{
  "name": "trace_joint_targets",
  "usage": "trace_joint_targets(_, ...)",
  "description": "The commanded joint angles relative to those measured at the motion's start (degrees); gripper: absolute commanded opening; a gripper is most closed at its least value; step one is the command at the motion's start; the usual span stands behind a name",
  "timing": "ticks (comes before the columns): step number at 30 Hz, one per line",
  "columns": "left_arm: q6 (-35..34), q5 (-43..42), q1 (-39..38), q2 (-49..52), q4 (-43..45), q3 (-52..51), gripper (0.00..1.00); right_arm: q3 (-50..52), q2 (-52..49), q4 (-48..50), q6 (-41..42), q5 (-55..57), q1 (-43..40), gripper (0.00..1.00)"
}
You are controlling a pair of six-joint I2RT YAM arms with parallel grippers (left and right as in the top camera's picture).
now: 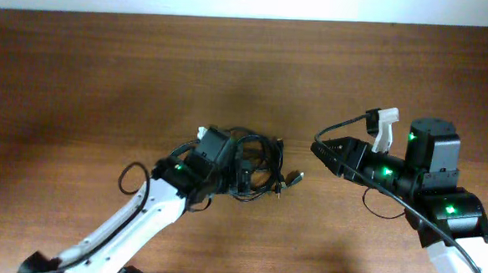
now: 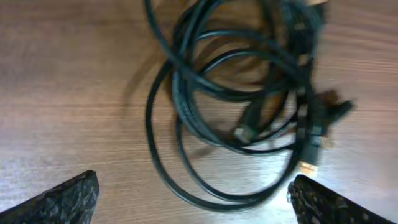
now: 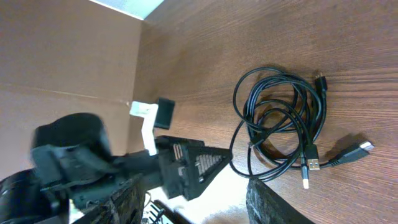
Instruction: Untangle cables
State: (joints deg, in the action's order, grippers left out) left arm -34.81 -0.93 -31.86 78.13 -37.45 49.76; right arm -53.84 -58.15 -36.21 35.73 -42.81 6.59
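The left gripper next has to grab the loops on the bundle's side [image 1: 246, 153] [image 2: 180, 93] away from the right gripper, so other loops stay free for the right gripper to grab.
The cables [image 1: 259, 158] lie as a small coiled black bundle at the middle of the wooden table, with a silver-tipped plug [image 1: 294, 180] sticking out to the right. My left gripper [image 1: 235, 171] is open right over the bundle's left side. In the left wrist view the loops [image 2: 236, 106] lie just ahead of the spread fingers [image 2: 194, 202], and nothing is held. My right gripper [image 1: 320, 149] is open and empty a little to the right of the bundle, pointing at it. The right wrist view shows the coil [image 3: 280, 118], its plugs [image 3: 309, 167] and the open fingers [image 3: 199, 208].
Thicker black arm cords loop beside the left arm [image 1: 129, 177] and under the right arm [image 1: 382, 212]. The left arm's gripper [image 3: 189, 165] shows in the right wrist view beside the coil. The table's back edge meets a white wall [image 1: 251, 1].
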Motion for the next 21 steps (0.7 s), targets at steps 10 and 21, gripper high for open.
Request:
trace_joint_targets(10,-15.08,-1.27,2.58,17.84,11.41,-0.15,0.8,-0.59,-0.46,-3.61,-7.04,3.06,0.13,0.51)
trace_joint_targets(21,-14.8,-2.78,0.11,27.78,9.16,-0.22,0.07,-0.59,-0.46,-3.5,-7.02,3.23,0.13,0.51)
